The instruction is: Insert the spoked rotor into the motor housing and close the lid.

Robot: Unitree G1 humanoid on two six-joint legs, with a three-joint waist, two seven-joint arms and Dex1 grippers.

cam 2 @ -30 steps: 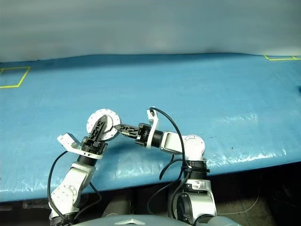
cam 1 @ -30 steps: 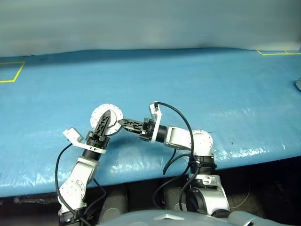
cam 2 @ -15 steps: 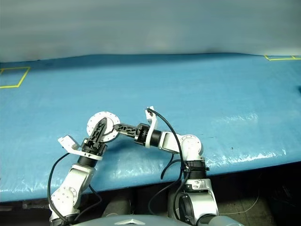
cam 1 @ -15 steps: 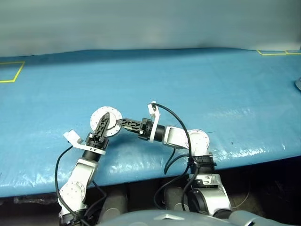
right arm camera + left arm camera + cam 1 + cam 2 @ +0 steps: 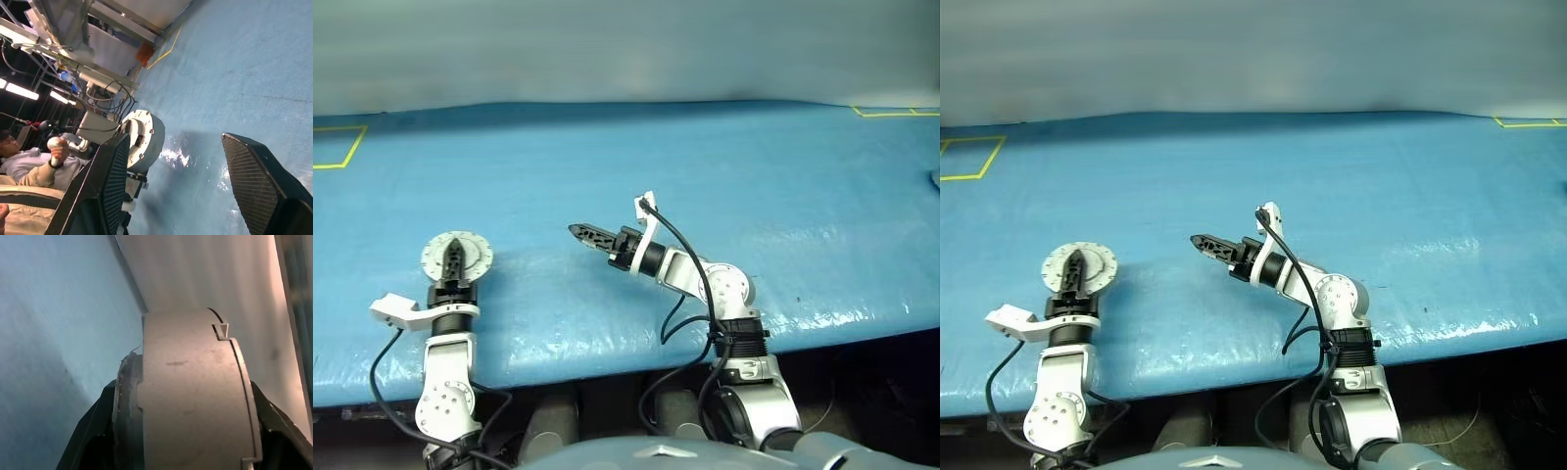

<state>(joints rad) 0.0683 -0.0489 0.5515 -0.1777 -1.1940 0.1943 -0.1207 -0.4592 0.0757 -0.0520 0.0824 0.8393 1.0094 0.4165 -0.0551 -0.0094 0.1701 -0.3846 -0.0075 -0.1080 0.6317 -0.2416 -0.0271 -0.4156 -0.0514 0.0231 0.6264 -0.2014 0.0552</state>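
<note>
The motor housing [image 5: 195, 396] hangs above the blue table in the left wrist view, with its shadow off beside it. It's too early to let go: my left gripper should keep holding it and first carry it about 10 cm outward over the table.
The motor housing [image 5: 456, 257] is a round grey disc with small dots around its rim, raised above the blue table [image 5: 724, 166] at the left. My left gripper [image 5: 456, 264] is shut on it, with black fingers [image 5: 90, 435] on both sides. In the left wrist view the housing [image 5: 195, 396] is edge-on, with the lid [image 5: 128, 396] flat against it. My right gripper [image 5: 582, 233] hovers over the middle of the table, pointing left. It is open and holds nothing, well apart from the housing [image 5: 144, 139]. The spoked rotor is hidden.
Yellow tape marks sit at the far left [image 5: 335, 149] and far right [image 5: 893, 110] of the table. A grey object [image 5: 934, 177] pokes in at the right edge. A seated person [image 5: 27, 164] holding a controller is beyond the table.
My left arm has swung well to the left, carrying the housing away from the right gripper's tip. The right gripper has stayed near the middle and rolled a little.
</note>
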